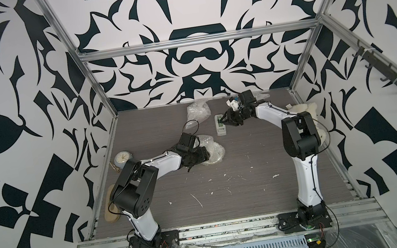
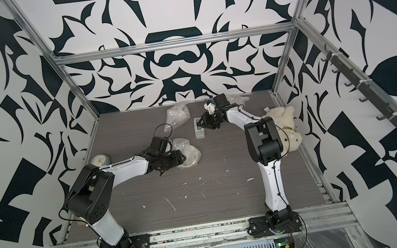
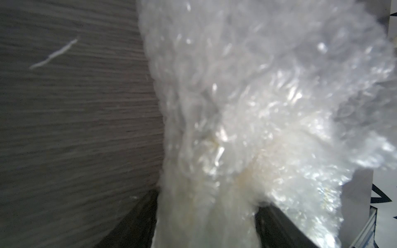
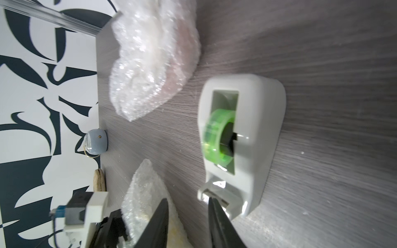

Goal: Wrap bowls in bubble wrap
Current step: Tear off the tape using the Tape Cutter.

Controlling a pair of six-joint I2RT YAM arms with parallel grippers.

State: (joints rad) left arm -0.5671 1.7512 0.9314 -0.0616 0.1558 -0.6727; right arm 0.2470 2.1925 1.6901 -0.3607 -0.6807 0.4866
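Observation:
I will pull off a piece of tape and seal the bubble wrap, so next I will grab the tape with my right gripper at the cutter end of the dispenser.
My left gripper (image 1: 207, 155) is shut on a crumpled bubble wrap bundle (image 1: 214, 151) lying mid-table. In the left wrist view that bundle (image 3: 257, 96) fills the space between the two dark fingers (image 3: 137, 216), and a yellowish tint shows through it. No bowl shows bare. A second bundle (image 1: 198, 111) lies near the back wall. A third bundle (image 2: 241, 98) sits behind the right arm. My right gripper (image 4: 188, 199) is open at the cutter end of a white tape dispenser (image 4: 257, 128) with a green roll, one fingertip against the cutter.
In both top views a pale alarm clock (image 1: 123, 159) stands at the left edge, with a tan oval object (image 1: 111, 205) nearer the front. A cream teddy bear (image 2: 281, 123) lies at the right edge behind the right arm. White scraps (image 1: 196, 198) dot the table front.

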